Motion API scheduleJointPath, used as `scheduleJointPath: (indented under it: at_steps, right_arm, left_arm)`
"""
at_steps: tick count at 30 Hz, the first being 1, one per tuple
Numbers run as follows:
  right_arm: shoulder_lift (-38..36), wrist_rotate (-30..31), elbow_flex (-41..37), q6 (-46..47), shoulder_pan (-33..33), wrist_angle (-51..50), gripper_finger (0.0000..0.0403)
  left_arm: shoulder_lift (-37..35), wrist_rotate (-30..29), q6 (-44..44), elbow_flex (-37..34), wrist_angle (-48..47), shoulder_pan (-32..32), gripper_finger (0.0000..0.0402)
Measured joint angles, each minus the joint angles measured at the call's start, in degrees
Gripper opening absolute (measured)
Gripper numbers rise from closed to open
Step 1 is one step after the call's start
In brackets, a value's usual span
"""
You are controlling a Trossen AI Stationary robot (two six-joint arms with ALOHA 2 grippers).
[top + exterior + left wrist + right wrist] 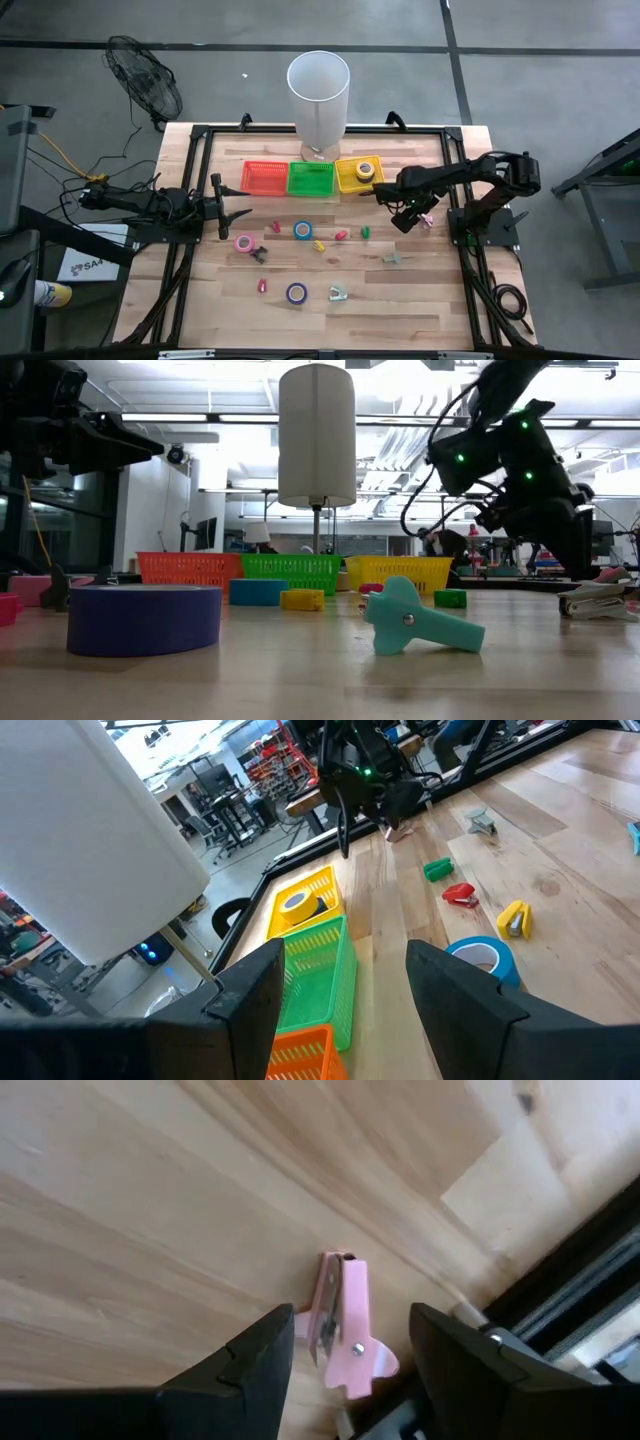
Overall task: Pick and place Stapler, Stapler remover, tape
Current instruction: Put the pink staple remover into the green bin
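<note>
I am not ready to close yet: my right gripper's fingers are above the pink staple remover. I need to move my right gripper about 4 cm back toward its base and lower it about 3 cm first, then close it on the staple remover.
My right gripper is open and points down near the table's right edge. Its fingers are above a pink staple remover, which lies flat on the wood. I cannot see them touching it. My left gripper waits open at the left. Tape rolls lie flat on the table: pink, blue and purple. A yellow roll sits in the yellow basket. Small staplers, yellow, red and green, lie mid-table.
Red and green baskets stand beside the yellow one along the far side, in front of a tall white cylinder. Teal, grey and black staple removers lie about. A black frame rail runs close to the pink remover.
</note>
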Motion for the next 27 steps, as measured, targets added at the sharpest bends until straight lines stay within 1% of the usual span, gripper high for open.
scheduleJointPath:
  at_steps: [4, 7, 10, 15, 18, 24, 27]
  right_arm:
    - [0.0, -3.3, -5.0, 0.4, 0.0, 3.0, 0.0193]
    - [0.0, -3.5, -7.9, 0.7, 0.0, 4.3, 0.0193]
    - [-0.1, -5.4, -9.6, 0.7, 0.0, 6.3, 0.0193]
    - [-0.1, -7.0, -10.0, 1.1, 0.0, 6.6, 0.0186]
    - [-0.1, -7.2, -10.0, 1.1, 0.0, 6.8, 0.0165]
    - [0.0, -8.1, -9.9, 0.5, 0.0, 7.0, 0.0097]
    - [0.0, -8.5, -9.9, -0.3, 0.0, 6.9, 0.0074]
  left_arm:
    - [0.0, 0.0, 0.0, 0.0, 0.0, 0.0, 0.0207]
    - [0.0, 0.0, 0.0, 0.0, 0.0, 0.0, 0.0207]
    - [0.0, 0.0, 0.0, 0.0, 0.0, 0.0, 0.0207]
    - [0.0, 0.0, 0.0, 0.0, 0.0, 0.0, 0.0207]
    - [0.0, 0.0, 0.0, 0.0, 0.0, 0.0, 0.0207]
    - [0.0, 0.0, 0.0, 0.0, 0.0, 0.0, 0.0207]
    - [0.0, 0.0, 0.0, 0.0, 0.0, 0.0, 0.0207]
